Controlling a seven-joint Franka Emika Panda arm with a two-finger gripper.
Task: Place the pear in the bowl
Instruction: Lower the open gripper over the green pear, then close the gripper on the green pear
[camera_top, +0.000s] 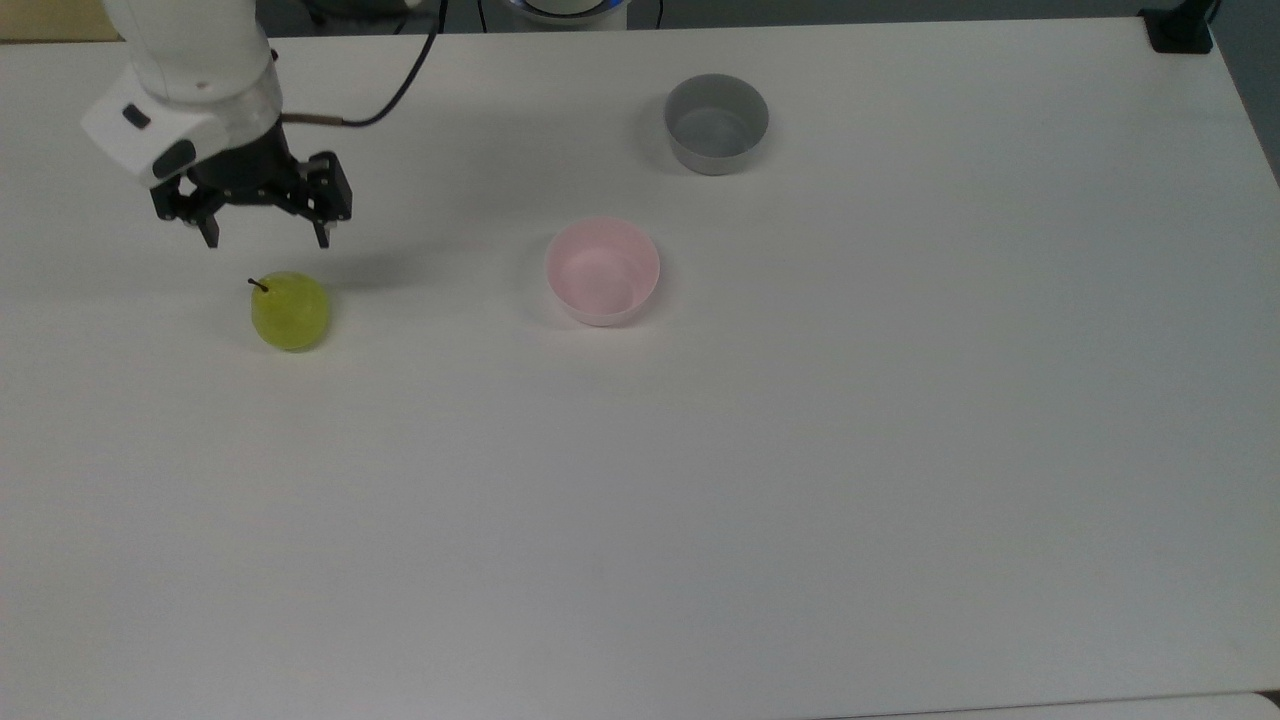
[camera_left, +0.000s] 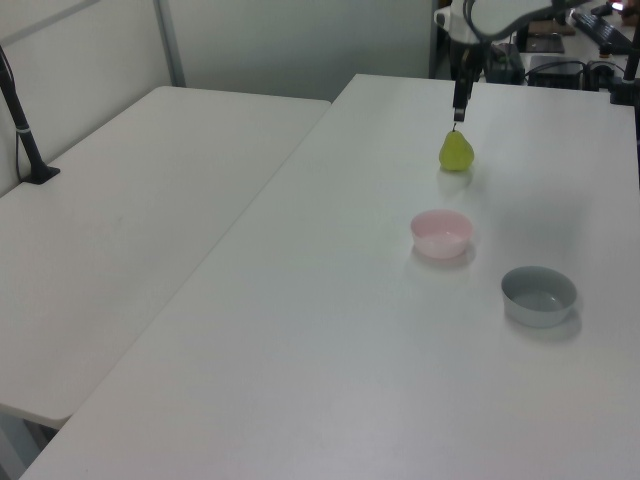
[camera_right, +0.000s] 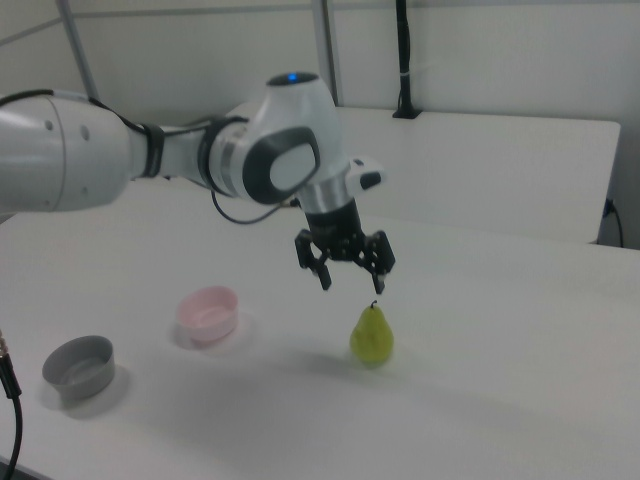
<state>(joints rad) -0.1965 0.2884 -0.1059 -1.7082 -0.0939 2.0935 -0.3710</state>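
Observation:
Next, my gripper picks up the pear (camera_left: 456, 140) around its wide body and then places the pear in the pink bowl (camera_left: 441, 233).
The yellow-green pear (camera_top: 290, 311) stands upright on the white table (camera_top: 760, 470), stem up, at the top view's left; it also shows as the pear (camera_left: 456, 151) and the pear (camera_right: 371, 335). The pale pink bowl (camera_top: 603, 271) sits apart from it toward the top view's middle, seen too as the bowl (camera_left: 441, 233) and the bowl (camera_right: 208, 312); it holds nothing. My gripper (camera_top: 266, 238) hangs open just above the pear, fingers pointing down with nothing between them. In the right view the gripper (camera_right: 350, 282) hovers a little over the stem.
A grey bowl (camera_top: 716, 122) of similar size stands beyond the pink one in the top view, and also shows as the grey bowl (camera_left: 539, 295) and the grey bowl (camera_right: 79, 367). A second white table (camera_left: 130, 210) adjoins at the left view's left.

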